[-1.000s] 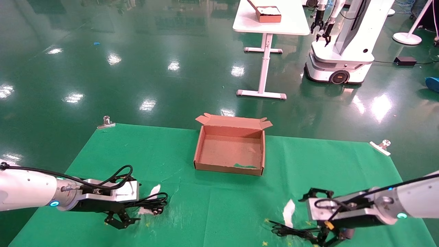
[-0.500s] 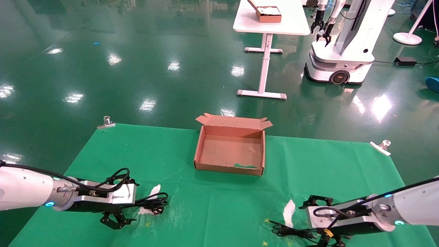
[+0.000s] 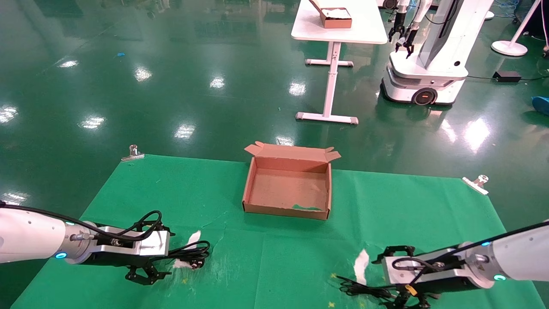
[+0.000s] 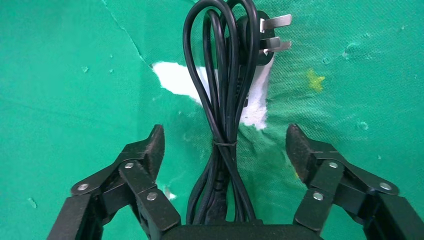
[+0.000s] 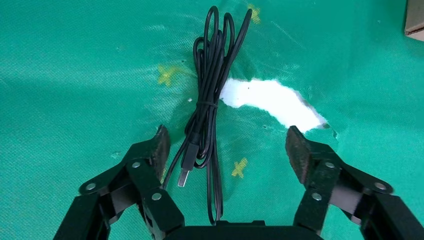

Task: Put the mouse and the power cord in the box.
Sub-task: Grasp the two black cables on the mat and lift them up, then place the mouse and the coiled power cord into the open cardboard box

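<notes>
The power cord's loops spread wide toward its ends, so my left gripper next needs to grab the power cord's narrow tied middle (image 4: 224,142), where all its parts meet.
The box (image 3: 286,209) stands open at the middle of the green cloth's far edge, lid flap folded back, nothing inside. The power cord (image 3: 189,254), a looped black bundle (image 4: 220,95) with its plug (image 4: 256,36) at the far end, lies at the near left. My left gripper (image 3: 143,274) is open low over it, fingers (image 4: 150,150) either side of the bundle. At the near right my right gripper (image 3: 407,300) is open over the mouse's thin cable (image 3: 360,289), whose USB plug (image 5: 186,172) lies near one finger (image 5: 159,147). The mouse body is hidden.
White tears show in the cloth beside the cord (image 3: 194,237) and the cable (image 3: 361,261). Metal clips (image 3: 133,153) (image 3: 477,182) hold the cloth's far corners. Beyond the table stand a white table (image 3: 339,25) and another robot (image 3: 429,64).
Both grippers have sunk lower toward the cloth and drawn slightly toward the near edge, and have just begun to close. The cord, cable and box have not moved.
</notes>
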Action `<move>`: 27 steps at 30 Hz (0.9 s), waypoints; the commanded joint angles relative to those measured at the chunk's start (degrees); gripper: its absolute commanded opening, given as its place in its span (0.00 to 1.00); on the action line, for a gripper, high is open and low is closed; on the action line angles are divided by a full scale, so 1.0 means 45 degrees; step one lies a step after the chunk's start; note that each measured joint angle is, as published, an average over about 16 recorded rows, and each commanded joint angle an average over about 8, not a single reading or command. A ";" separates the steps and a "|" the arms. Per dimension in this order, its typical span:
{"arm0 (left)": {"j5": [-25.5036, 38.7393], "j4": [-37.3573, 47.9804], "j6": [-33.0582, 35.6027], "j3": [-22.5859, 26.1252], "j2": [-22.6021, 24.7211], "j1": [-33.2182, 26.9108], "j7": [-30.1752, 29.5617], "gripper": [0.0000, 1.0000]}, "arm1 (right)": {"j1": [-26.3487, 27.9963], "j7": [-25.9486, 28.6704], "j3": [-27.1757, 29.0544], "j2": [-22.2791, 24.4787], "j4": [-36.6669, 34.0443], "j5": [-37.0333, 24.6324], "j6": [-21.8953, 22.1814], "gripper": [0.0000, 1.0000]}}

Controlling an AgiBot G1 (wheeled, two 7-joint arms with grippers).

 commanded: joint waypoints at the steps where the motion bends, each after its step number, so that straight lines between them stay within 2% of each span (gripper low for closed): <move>1: -0.0010 -0.0025 0.0002 -0.0006 -0.0007 0.0010 -0.0016 0.00 | -0.0013 0.0013 0.0003 0.0013 0.0035 0.0006 -0.0013 0.00; 27: -0.0053 -0.0115 0.0014 -0.0030 -0.0033 0.0051 -0.0067 0.00 | -0.0056 0.0045 0.0022 0.0057 0.0163 0.0042 -0.0044 0.00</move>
